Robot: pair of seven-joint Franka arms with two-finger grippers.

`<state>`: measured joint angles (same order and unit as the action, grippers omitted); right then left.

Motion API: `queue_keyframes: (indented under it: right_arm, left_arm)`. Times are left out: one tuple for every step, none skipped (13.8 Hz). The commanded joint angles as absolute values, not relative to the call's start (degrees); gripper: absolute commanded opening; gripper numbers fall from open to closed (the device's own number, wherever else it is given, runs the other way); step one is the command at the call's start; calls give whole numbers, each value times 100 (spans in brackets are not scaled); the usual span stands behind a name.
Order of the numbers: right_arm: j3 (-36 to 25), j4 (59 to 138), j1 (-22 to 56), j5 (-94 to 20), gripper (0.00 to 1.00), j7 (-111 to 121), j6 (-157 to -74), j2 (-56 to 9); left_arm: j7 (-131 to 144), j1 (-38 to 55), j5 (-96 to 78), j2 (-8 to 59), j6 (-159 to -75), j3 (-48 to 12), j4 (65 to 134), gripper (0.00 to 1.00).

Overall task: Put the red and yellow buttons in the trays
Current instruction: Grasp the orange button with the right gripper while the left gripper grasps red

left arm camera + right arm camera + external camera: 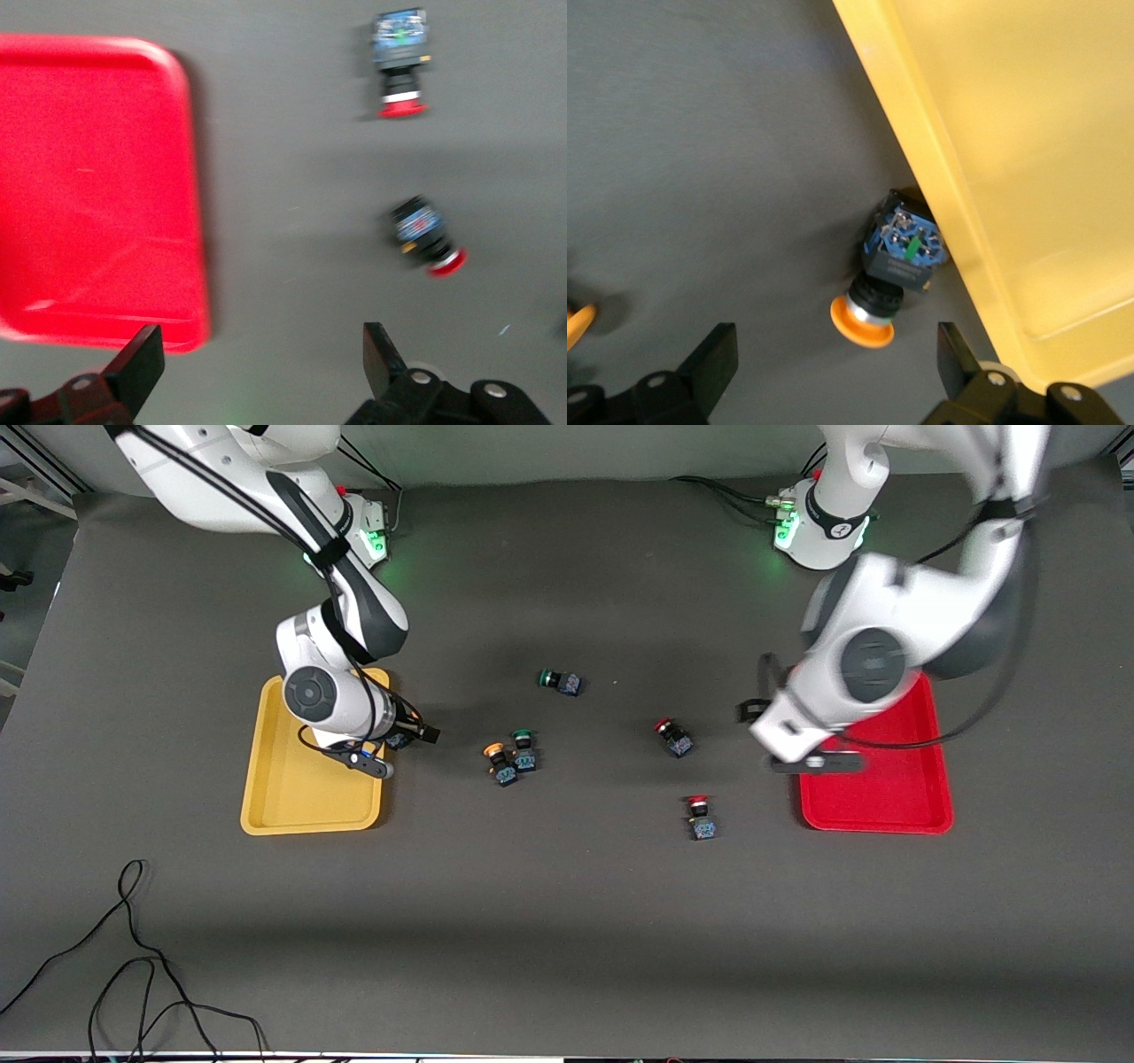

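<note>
The robot's right gripper isn't ready to close on the orange-capped button's black neck by the yellow tray: its fingers are still too high above the button's neck, so it should first move down about 3 cm.
My right gripper (pixel 400 746) (pixel 835 345) is open and low over the mat at the yellow tray's (pixel 301 797) (pixel 1028 133) edge toward the table's middle. Below it one orange-capped button (pixel 897 264) lies on its side on the mat, against the outside of that rim. Another orange-capped button (pixel 501 764) lies near the middle. My left gripper (pixel 802 757) (pixel 260 345) is open and empty over the mat beside the red tray (pixel 886 797) (pixel 89 177). Two red-capped buttons (pixel 673 737) (pixel 701 817) lie on the mat; both show in the left wrist view (pixel 425 235) (pixel 400 66).
Two green-capped switches lie on the mat, one (pixel 524 749) touching the orange-capped button near the middle, one (pixel 560 681) farther from the front camera. Both trays hold nothing that I can see. A black cable (pixel 133 957) lies at the near corner on the right arm's end.
</note>
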<state>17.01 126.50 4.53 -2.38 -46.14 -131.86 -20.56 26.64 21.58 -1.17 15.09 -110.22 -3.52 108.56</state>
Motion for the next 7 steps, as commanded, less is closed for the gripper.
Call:
queue_keyframes:
  right_arm:
    - [1758,12577,413,-106,100,-5018,-13333,-2294]
    - [1758,12577,413,-114,100,-5027,-13333,-2337]
    - [1758,12577,413,-114,100,-5036,-13342,-2381]
    - [1749,12577,404,-114,100,-5036,-13403,-2408]
    - [1749,12577,404,-114,92,-5027,-13421,-2460]
    - [1749,12577,404,-106,79,-5027,-13447,-2487]
    - [1740,12568,396,-97,68,-5027,-13465,-2496]
  left_arm:
    - [3767,2758,-193,2142,-11871,-255,10933,99]
    - [4023,2925,-193,2353,-12161,-255,10968,98]
    - [4147,2970,-193,2547,-12434,-255,11004,97]
    - [4201,3023,-193,2653,-12689,-255,11091,96]
    - [4306,3058,-193,2741,-12892,-255,11161,96]
    - [4394,3067,-193,2855,-13076,-255,11188,94]
    - [4447,3067,-193,2978,-13226,-264,11188,93]
